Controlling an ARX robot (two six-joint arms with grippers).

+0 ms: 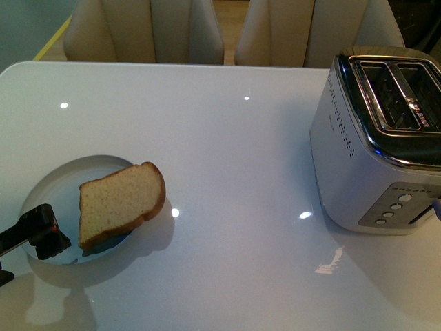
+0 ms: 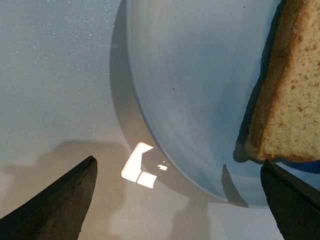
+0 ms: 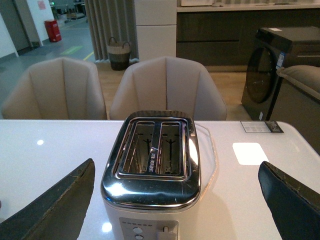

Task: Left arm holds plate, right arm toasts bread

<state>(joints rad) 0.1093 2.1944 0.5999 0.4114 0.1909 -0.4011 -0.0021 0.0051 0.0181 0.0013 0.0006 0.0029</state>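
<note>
The bread slice (image 1: 120, 203) covers one side of the plate, so next I need to hold the plate with my left gripper by the bare rim (image 1: 29, 250) opposite the bread.
The pale grey-blue plate (image 1: 58, 186) lies on the white table at the near left. A tan bread slice (image 1: 120, 203) rests tilted on its right part, its rounded top reaching past the rim. My left gripper (image 1: 41, 238) hangs over the plate's near-left rim, open. In the left wrist view the plate's rim (image 2: 200, 90) and a corner of the bread (image 2: 290, 100) sit ahead of the left gripper (image 2: 175, 200), and nothing is between the fingers. My right gripper (image 3: 175, 205) is open and faces the silver toaster (image 3: 155, 165), apart from it; it does not show in the front view.
The two-slot toaster (image 1: 379, 138) stands on the table's right part, slots empty, buttons and lever on its near face. Two beige chairs (image 1: 145, 31) stand behind the far table edge. A small card (image 3: 261, 126) lies on the table beyond the toaster.
</note>
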